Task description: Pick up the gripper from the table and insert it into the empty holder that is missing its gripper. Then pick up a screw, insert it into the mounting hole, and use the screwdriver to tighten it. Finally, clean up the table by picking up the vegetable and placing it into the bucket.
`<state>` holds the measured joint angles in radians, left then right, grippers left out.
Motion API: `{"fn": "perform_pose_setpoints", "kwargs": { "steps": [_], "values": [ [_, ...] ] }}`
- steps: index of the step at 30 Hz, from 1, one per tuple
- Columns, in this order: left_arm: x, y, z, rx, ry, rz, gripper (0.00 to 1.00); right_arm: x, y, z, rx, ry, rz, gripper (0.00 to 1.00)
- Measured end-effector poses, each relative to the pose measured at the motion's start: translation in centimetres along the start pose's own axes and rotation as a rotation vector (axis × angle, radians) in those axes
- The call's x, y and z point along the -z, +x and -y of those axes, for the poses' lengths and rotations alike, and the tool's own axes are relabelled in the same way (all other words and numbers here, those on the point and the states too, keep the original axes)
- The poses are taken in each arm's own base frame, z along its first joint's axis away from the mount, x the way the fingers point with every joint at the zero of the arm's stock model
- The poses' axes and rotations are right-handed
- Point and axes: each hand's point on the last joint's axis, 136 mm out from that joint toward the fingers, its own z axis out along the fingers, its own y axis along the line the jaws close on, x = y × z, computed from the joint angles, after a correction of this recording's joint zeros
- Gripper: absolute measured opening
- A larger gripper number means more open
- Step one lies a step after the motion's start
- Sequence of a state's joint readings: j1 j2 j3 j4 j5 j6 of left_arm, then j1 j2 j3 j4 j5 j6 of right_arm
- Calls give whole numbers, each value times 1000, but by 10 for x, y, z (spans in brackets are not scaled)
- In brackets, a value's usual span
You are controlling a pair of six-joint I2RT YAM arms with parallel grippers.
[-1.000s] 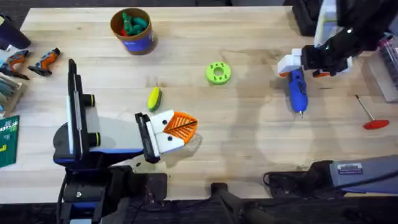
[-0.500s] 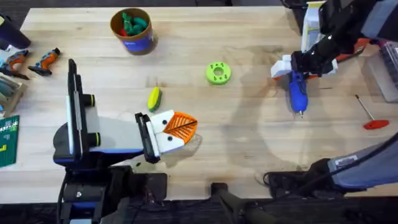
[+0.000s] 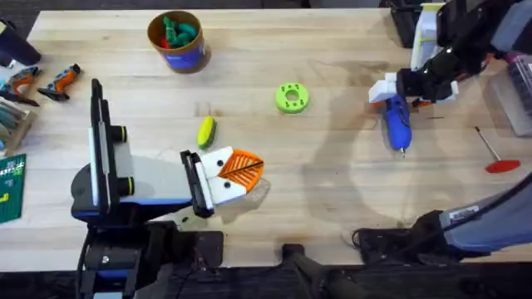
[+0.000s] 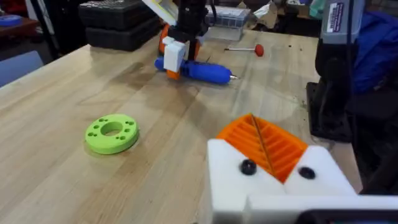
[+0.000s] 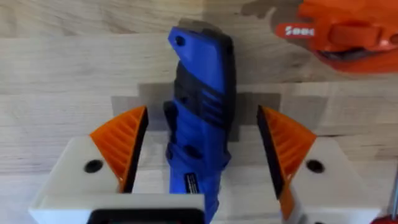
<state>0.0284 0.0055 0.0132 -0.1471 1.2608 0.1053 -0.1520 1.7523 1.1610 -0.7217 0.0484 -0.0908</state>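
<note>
My right gripper grabs the blue screwdriver by its handle (image 5: 202, 115) next, to tighten the screw in the mounting hole.
My right gripper (image 3: 397, 90) stands open astride the handle of the blue screwdriver (image 3: 397, 123), which lies flat on the table (image 3: 332, 174). Its orange pads (image 5: 121, 146) sit on both sides of the screwdriver (image 5: 202, 124) with gaps between. My left gripper (image 3: 239, 170) rests low near the front, shut, its orange ribbed gripper pads (image 4: 261, 140) pressed together between the white holders (image 4: 230, 180). Each holder shows a dark spot, screw or hole I cannot tell. The yellow-green vegetable (image 3: 205, 131) lies just beyond the left gripper. The bucket (image 3: 177, 41) stands at the back left.
A green disc with holes (image 3: 291, 97) lies mid-table. A red-handled rod (image 3: 495, 154) lies right of the screwdriver. Orange-and-black hand tools (image 3: 50, 81) sit at the left edge. The bucket holds green and red items. A clear box (image 3: 519, 100) stands at the right edge.
My right gripper moved left over the screwdriver's handle, then edged slightly back to the right. The screwdriver and the left arm have not moved.
</note>
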Motion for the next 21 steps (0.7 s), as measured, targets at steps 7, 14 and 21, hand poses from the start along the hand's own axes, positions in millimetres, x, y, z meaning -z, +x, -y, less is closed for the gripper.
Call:
{"fn": "perform_pose_setpoints", "kwargs": {
  "steps": [7, 14, 21],
  "values": [
    [0, 0, 0, 0, 0, 0, 4, -9, 1, -1, 8, -4, -20, 952],
    [0, 0, 0, 0, 0, 0, 4, -9, -1, -1, 12, -5, -12, 834],
    [0, 0, 0, 0, 0, 0, 4, -10, -4, 1, 19, 8, 0, 173]
  ]
}}
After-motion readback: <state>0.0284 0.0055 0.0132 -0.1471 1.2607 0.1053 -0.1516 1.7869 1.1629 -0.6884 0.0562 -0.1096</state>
